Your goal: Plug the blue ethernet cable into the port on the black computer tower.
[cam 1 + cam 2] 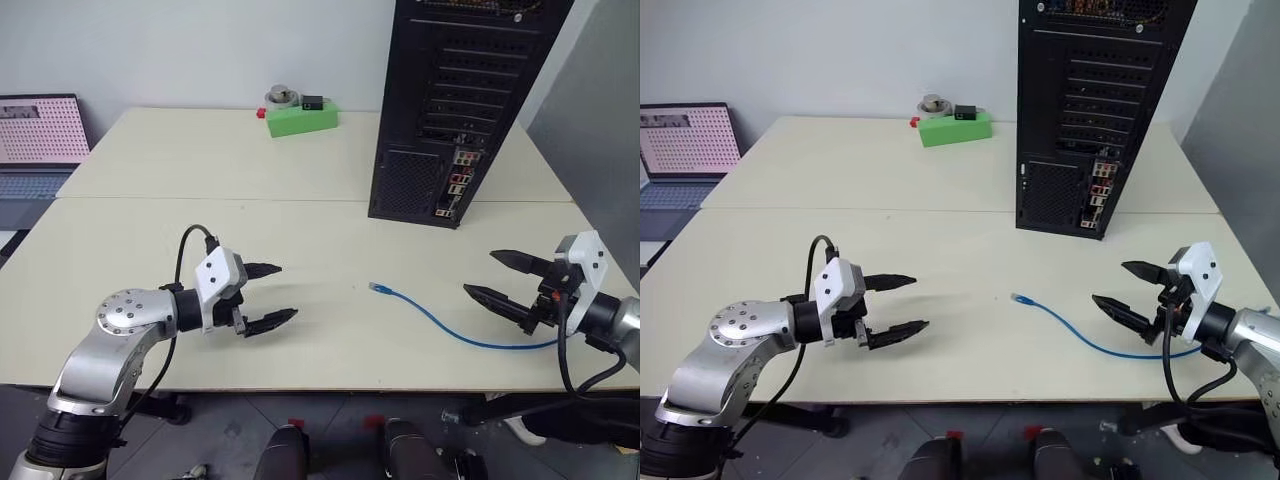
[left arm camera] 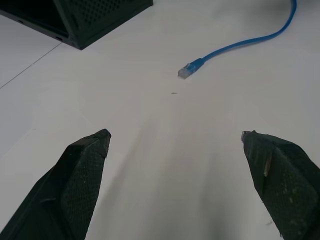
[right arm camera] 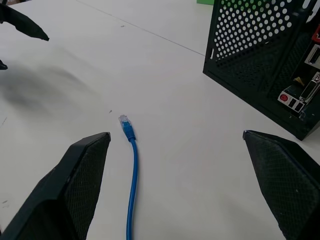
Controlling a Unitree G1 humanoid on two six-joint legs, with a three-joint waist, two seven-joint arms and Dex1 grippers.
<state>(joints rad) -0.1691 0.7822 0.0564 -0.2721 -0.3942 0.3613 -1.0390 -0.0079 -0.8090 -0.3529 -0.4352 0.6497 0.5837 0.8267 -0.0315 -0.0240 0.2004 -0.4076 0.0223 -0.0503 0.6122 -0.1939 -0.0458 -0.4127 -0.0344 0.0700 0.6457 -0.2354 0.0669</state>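
The cable trails slack [image 1: 450, 331] across the table, so my right gripper next needs to grab the stiff boot behind its clear plug [image 1: 384, 289]. Then the blue ethernet cable can be plugged in.
The blue ethernet cable [image 1: 450, 327] lies loose on the table, its clear-blue plug [image 1: 379, 288] pointing left near the middle. Behind it the black computer tower [image 1: 455, 100] stands upright with its socket strip [image 1: 458, 180] facing me. My left gripper [image 1: 279, 293] hovers open, a hand's length left of the plug. My right gripper [image 1: 478, 273] is open too, just right of the cable's curve, which runs off beneath it. The plug [image 2: 190, 67] lies ahead of the left fingers [image 2: 82, 165], and the cable [image 3: 131, 165] runs between the right fingers [image 3: 80, 172].
A green box [image 1: 300, 116] with a small metal weight and a black part on top sits at the table's far middle. A laptop [image 1: 35, 140] stands off the table's left side. A seam [image 1: 220, 199] joins two table tops.
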